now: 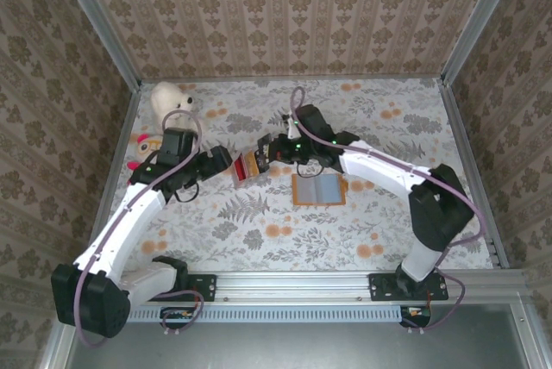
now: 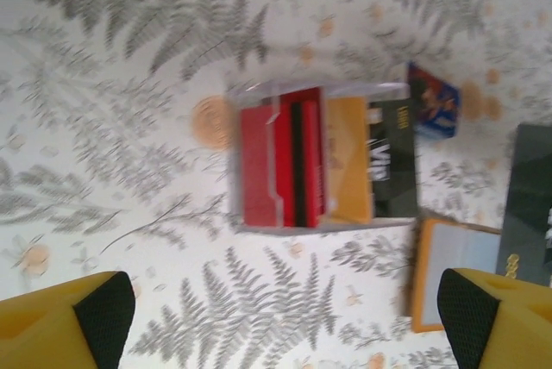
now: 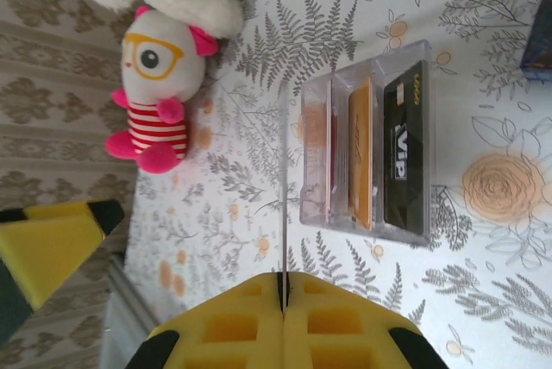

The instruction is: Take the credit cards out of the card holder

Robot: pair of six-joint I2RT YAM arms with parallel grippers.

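My right gripper holds the card and needs to lower it about 8 cm and move it about 3 cm outward before letting go, as it would miss the tray if I opened now.
The tan card holder [image 1: 319, 189] lies open and flat on the table, and its orange-rimmed corner [image 2: 448, 270] shows in the left wrist view. A clear plastic tray [image 2: 323, 158] holds red, yellow-orange and black credit cards [image 3: 366, 153] standing side by side. My right gripper [image 3: 283, 287] is shut on a thin card [image 3: 283, 179] seen edge-on, just right of the tray [image 1: 247, 167]. My left gripper [image 2: 285, 326] is open above bare table near the tray, with nothing between its fingers. In the top view both grippers [image 1: 226, 162] [image 1: 266, 152] flank the tray.
A white plush [image 1: 168, 97] and a pink striped toy [image 3: 159, 84] sit at the far left by the wall. A small dark-blue square [image 2: 434, 102] lies beside the tray. Metal frame rails border the table.
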